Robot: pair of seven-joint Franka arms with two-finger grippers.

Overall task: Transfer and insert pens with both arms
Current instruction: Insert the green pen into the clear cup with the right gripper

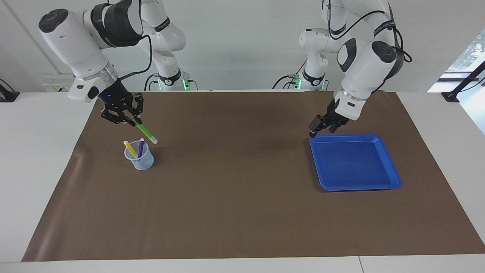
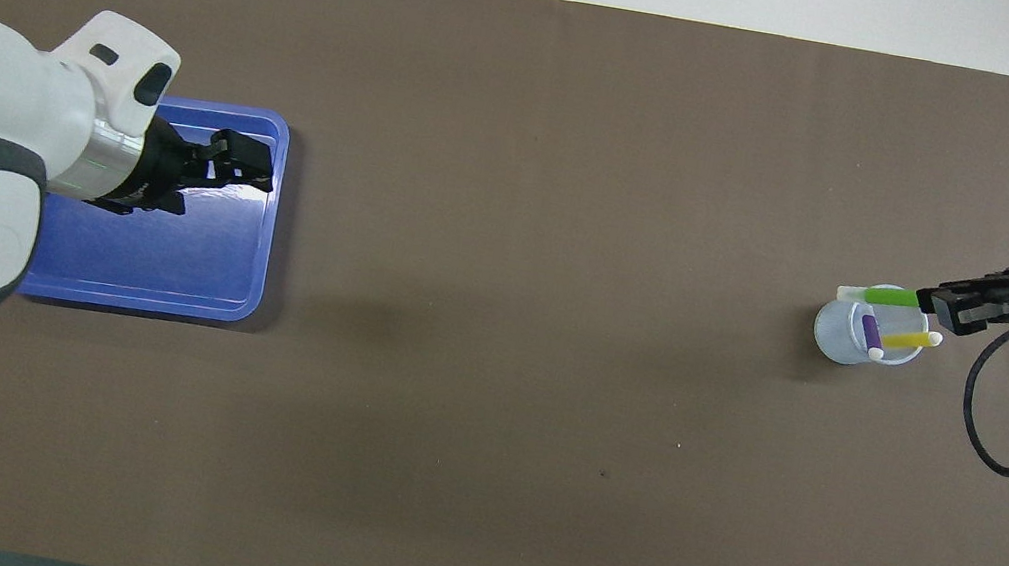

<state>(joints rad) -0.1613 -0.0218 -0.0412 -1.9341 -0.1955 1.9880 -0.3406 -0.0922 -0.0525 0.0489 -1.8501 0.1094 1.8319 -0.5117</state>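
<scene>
The green pen is still in the air over the cup, with its pale cap end [image 2: 851, 293] above the edge [image 2: 883, 287] of the cup. My right gripper should keep holding the pen and lower it about 7 cm first, as it's too early to let go.
My right gripper [image 1: 133, 121] is shut on the bright green pen [image 1: 146, 132] and holds it tilted in the air, pale cap end lowest, just above the rim of a clear plastic cup [image 1: 143, 163]. The yellow pen [image 1: 130, 148] and the purple pen [image 1: 141, 148] stand leaning inside that cup. In the overhead view the green pen [image 2: 887, 296] lies across the cup's edge [image 2: 835, 335], with the right gripper [image 2: 941, 310] beside it. My left gripper [image 1: 322, 129] is open and empty, high over the blue tray, near the edge on the cup's side; it also shows in the overhead view [image 2: 250, 165].
The blue tray [image 1: 394, 178] at the left arm's end holds nothing. A brown mat [image 1: 235, 197] covers the table between tray and cup. White table shows around the mat.
</scene>
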